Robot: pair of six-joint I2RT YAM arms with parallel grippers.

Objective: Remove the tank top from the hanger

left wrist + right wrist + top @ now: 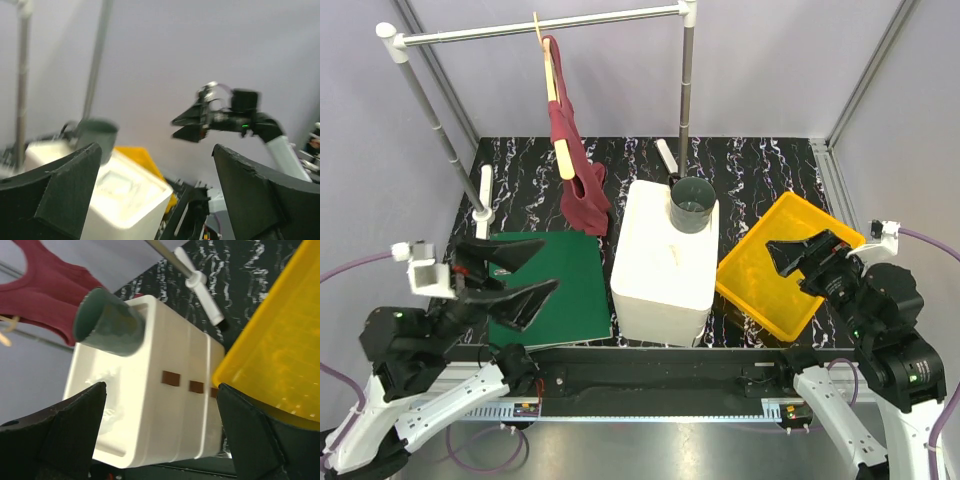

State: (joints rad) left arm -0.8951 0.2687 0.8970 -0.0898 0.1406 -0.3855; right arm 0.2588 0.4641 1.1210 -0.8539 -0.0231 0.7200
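I should next grab the light wooden hanger's near end at the tank top's strap with my right gripper, so the tank top's far shoulder stays free for removal.
The maroon tank top hangs on the light wooden hanger, which hooks over the grey rail at the back left. Part of the tank top also shows in the right wrist view, top left. My left gripper is open and empty, raised above the green mat, well in front of the tank top. My right gripper is open and empty over the yellow tray. In the left wrist view the fingers stand wide apart, and the right arm shows beyond them.
A green mat lies at front left. A white box stands mid-table with a dark green cup on its far end. A yellow tray lies at the right. The rail's posts stand on a black marbled tabletop.
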